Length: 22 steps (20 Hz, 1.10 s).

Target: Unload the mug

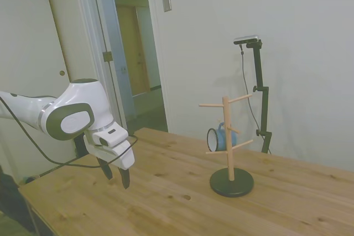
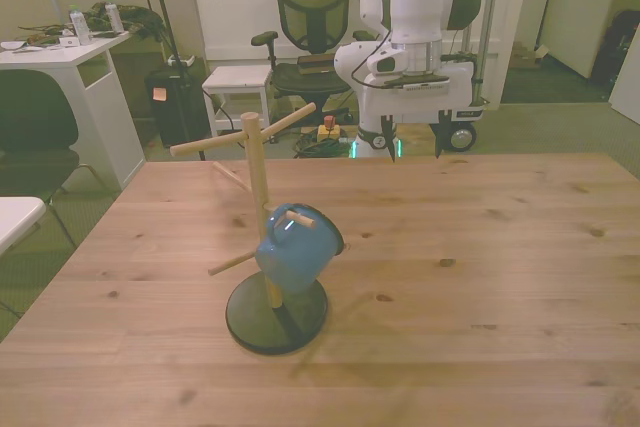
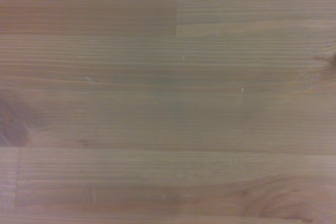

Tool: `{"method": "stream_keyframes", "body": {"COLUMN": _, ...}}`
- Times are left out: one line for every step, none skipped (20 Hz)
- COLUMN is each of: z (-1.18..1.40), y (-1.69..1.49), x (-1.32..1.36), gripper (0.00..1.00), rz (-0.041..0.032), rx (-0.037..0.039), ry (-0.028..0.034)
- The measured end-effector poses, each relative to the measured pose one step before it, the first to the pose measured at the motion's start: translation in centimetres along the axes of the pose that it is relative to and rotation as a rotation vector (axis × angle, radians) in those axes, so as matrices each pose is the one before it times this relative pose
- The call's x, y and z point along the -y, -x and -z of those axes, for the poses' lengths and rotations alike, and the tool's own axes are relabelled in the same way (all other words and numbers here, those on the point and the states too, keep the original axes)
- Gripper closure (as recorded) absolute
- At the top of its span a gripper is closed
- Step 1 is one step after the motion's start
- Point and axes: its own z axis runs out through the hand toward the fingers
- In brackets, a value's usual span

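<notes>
I should grab the mug by its open rim [image 1: 209,139] next, because the peg takes up the mug's handle [image 1: 221,126] close to the post.
The light-blue mug [image 1: 217,139] hangs by its handle on a lower peg of the wooden peg rack [image 1: 227,115], tilted with its white inside toward the arm's side. In the front view the mug [image 2: 296,248] hangs just above the rack's dark round base [image 2: 276,315], and the rack's post [image 2: 255,162] rises behind it. My gripper [image 1: 116,174] hovers low over the table near its far edge, well away from the rack, fingers pointing down and open with nothing between them. It shows in the front view as the gripper [image 2: 390,143]. The wrist view holds only bare wood [image 3: 168,98].
The wooden table [image 2: 480,247] stretches between the gripper and the rack. Behind the table stand an office chair [image 2: 312,7], a white desk [image 2: 60,57] with clutter and a dark chair [image 2: 35,127] at the front view's left.
</notes>
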Motion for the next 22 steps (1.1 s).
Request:
{"method": "stream_keyframes", "body": {"z": -0.023, "y": 0.007, "x": -0.009, "gripper": 0.0, "rz": 0.00053, "rx": 0.00049, "ry": 0.00045}}
{"method": "stream_keyframes", "body": {"z": -0.145, "y": 0.056, "x": -0.069, "gripper": 0.0, "rz": 0.0003, "rx": 0.00224, "ry": 0.00216}}
{"method": "stream_keyframes", "body": {"z": 0.191, "y": -0.324, "x": 0.066, "gripper": 0.0, "rz": -0.00976, "rx": -0.01447, "ry": -0.01359}}
{"method": "stream_keyframes", "body": {"z": 0.638, "y": -0.957, "x": 0.141, "gripper": 0.0, "rz": -0.02128, "rx": -0.03564, "ry": -0.03096}}
{"method": "stream_keyframes", "body": {"z": 0.571, "y": -1.263, "x": 0.128, "gripper": 0.0, "rz": -0.02438, "rx": -0.03202, "ry": -0.02395}}
{"method": "stream_keyframes", "body": {"z": 0.491, "y": -1.512, "x": 0.084, "gripper": 0.0, "rz": -0.02829, "rx": -0.03287, "ry": -0.01875}}
{"method": "stream_keyframes", "body": {"z": 0.228, "y": -1.491, "x": 0.184, "gripper": 0.0, "rz": -0.02256, "rx": -0.02721, "ry": -0.01215}}
{"method": "stream_keyframes", "body": {"z": 0.022, "y": -1.45, "x": 0.329, "gripper": 0.0, "rz": -0.01787, "rx": -0.02828, "ry": -0.00857}}
{"method": "stream_keyframes", "body": {"z": -0.18, "y": -1.358, "x": 0.428, "gripper": 0.0, "rz": -0.0211, "rx": -0.03011, "ry": -0.00938}}
{"method": "stream_keyframes", "body": {"z": -0.361, "y": -1.221, "x": 0.512, "gripper": 0.0, "rz": -0.01434, "rx": -0.02498, "ry": -0.00719}}
{"method": "stream_keyframes", "body": {"z": -0.511, "y": -1.187, "x": 0.592, "gripper": 0.0, "rz": -0.01618, "rx": -0.02239, "ry": -0.00694}}
{"method": "stream_keyframes", "body": {"z": -0.534, "y": -1.166, "x": 0.641, "gripper": 0.0, "rz": -0.01622, "rx": -0.02803, "ry": -0.00795}}
{"method": "stream_keyframes", "body": {"z": -0.626, "y": -1.06, "x": 0.705, "gripper": 0.0, "rz": -0.0151, "rx": -0.02301, "ry": -0.00685}}
{"method": "stream_keyframes", "body": {"z": -0.619, "y": -0.974, "x": 0.715, "gripper": 0.0, "rz": -0.01337, "rx": -0.02114, "ry": -0.0041}}
{"method": "stream_keyframes", "body": {"z": -0.554, "y": -0.934, "x": 0.76, "gripper": 0.0, "rz": -0.01402, "rx": -0.02509, "ry": -0.00493}}
{"method": "stream_keyframes", "body": {"z": -0.467, "y": -0.872, "x": 0.77, "gripper": 0.0, "rz": -0.01581, "rx": -0.02587, "ry": -0.00687}}
{"method": "stream_keyframes", "body": {"z": -0.411, "y": -0.771, "x": 0.732, "gripper": 0.0, "rz": -0.00873, "rx": -0.02375, "ry": -0.00252}}
{"method": "stream_keyframes", "body": {"z": -0.992, "y": -1.094, "x": 1.685, "gripper": 0.0, "rz": -0.01235, "rx": -0.02946, "ry": 0.00088}}
{"method": "stream_keyframes", "body": {"z": 0.082, "y": -0.002, "x": 0.192, "gripper": 0.0, "rz": 0.00418, "rx": -0.00466, "ry": -0.00132}}
{"method": "stream_keyframes", "body": {"z": 0.032, "y": 0.098, "x": 0.199, "gripper": 0.0, "rz": 0.00276, "rx": -0.00666, "ry": -0.00087}}
{"method": "stream_keyframes", "body": {"z": -0.019, "y": 0.285, "x": 0.289, "gripper": 0.0, "rz": 0.00046, "rx": -0.0008, "ry": -0.00771}}
{"method": "stream_keyframes", "body": {"z": -0.077, "y": 0.355, "x": 0.324, "gripper": 0.0, "rz": 0.00314, "rx": -0.0015, "ry": -0.00747}}
